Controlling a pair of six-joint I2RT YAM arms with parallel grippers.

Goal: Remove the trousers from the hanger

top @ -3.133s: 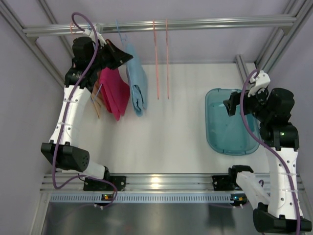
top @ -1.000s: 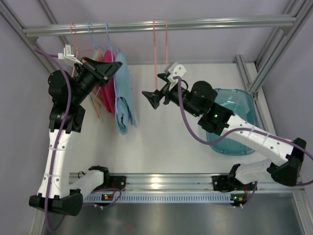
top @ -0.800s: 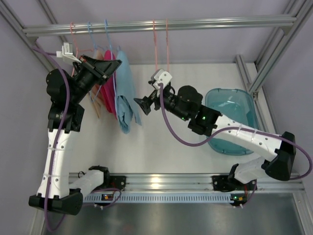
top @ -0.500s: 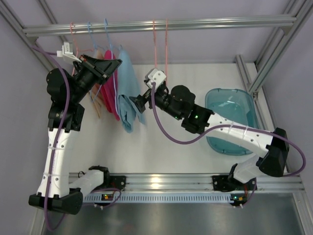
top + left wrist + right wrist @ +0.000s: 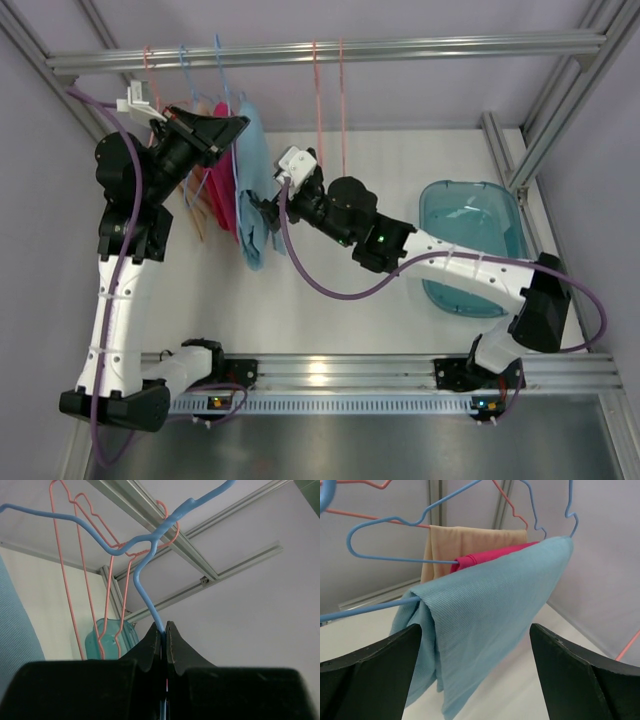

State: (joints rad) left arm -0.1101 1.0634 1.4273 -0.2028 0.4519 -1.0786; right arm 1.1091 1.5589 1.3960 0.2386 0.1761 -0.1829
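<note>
My right gripper grabs the light blue trousers by their outer side near the fold [image 5: 257, 180] [image 5: 476, 612] next, leaving the blue hanger's bar free, to remove them.
The light blue trousers [image 5: 252, 190] hang folded over the bar of a blue wire hanger [image 5: 218, 75] on the rail; they fill the right wrist view [image 5: 485, 610]. The magenta-pink trousers [image 5: 222, 195] hang just behind on another hanger and show in the right wrist view [image 5: 490, 556]. My left gripper [image 5: 235, 128] is shut on the blue hanger's wire [image 5: 150, 600] below its hook. My right gripper [image 5: 262, 212] is open, its fingers [image 5: 370, 680] wide apart either side of the light blue cloth, not closed on it.
A tan cloth [image 5: 465, 540] hangs behind the pink pair. Two empty pink hangers [image 5: 330, 120] hang from the rail [image 5: 400, 48] to the right. A teal bin [image 5: 470, 250] sits on the white table at right. Frame posts stand at both sides.
My right arm has swung left from the bin area across the table until its open gripper reaches the light blue trousers. My left gripper keeps hold of the blue hanger.
</note>
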